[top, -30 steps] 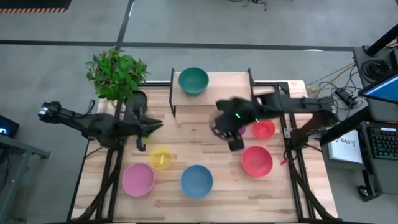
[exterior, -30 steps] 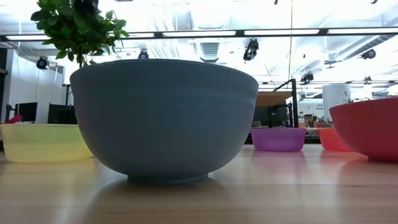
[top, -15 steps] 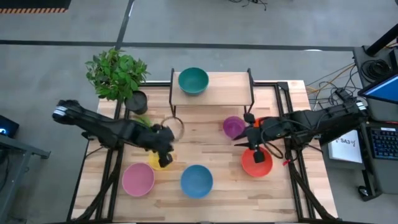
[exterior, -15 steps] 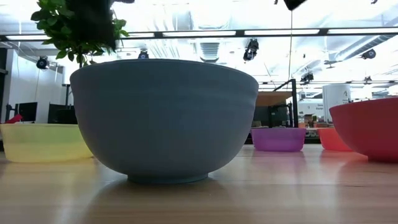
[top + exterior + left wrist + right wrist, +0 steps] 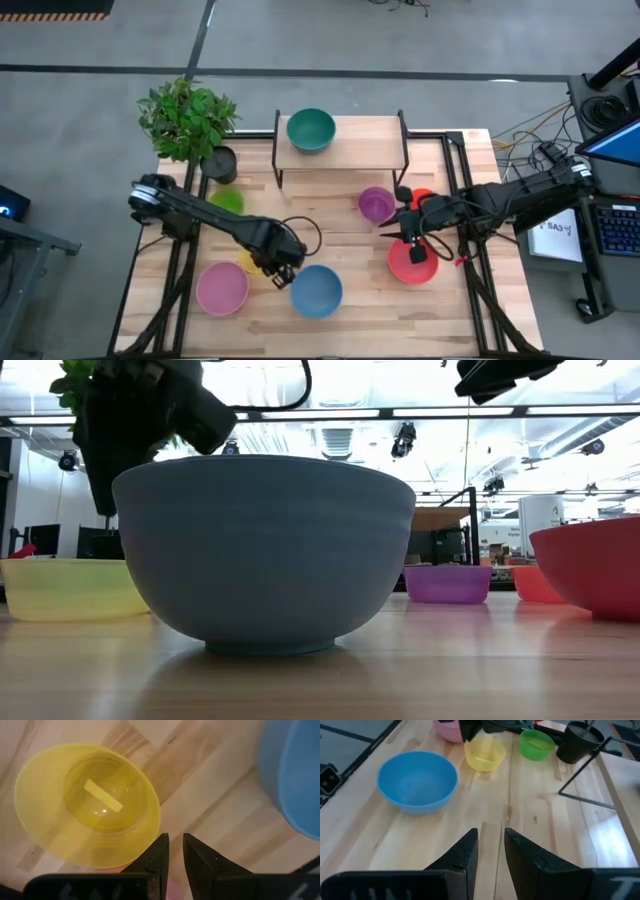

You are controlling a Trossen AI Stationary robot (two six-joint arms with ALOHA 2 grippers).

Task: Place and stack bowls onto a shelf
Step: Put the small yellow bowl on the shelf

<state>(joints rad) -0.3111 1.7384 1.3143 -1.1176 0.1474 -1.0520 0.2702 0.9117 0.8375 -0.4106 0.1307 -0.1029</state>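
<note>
Next, my left gripper picks up the yellow bowl by its rim (image 5: 252,271), to put the yellow bowl on the wooden shelf (image 5: 365,150).
A teal bowl (image 5: 311,130) sits on the wooden shelf (image 5: 365,150) at the table's far side. On the table stand the lime green (image 5: 227,200), yellow (image 5: 252,262), pink (image 5: 221,288), blue (image 5: 316,290), purple (image 5: 376,204), orange (image 5: 422,196) and red (image 5: 412,264) bowls. My left gripper (image 5: 281,272) hovers between the yellow bowl (image 5: 90,805) and the blue bowl (image 5: 295,775), its fingers nearly together and holding nothing. My right gripper (image 5: 404,232) hovers between the purple and red bowls, its fingers close together and empty.
A potted plant (image 5: 188,122) in a dark pot stands at the far left corner. In the right wrist view the shelf's thin black leg (image 5: 585,785) reaches the table near the pot (image 5: 575,742). Bare wood lies at the table's middle (image 5: 330,235).
My left gripper has swept from beside the plant toward the near edge and the right, passing over the yellow bowl to the gap beside the blue bowl. My right gripper has drawn back from the table's middle toward the right edge, uncovering the purple bowl. No bowl has moved.
</note>
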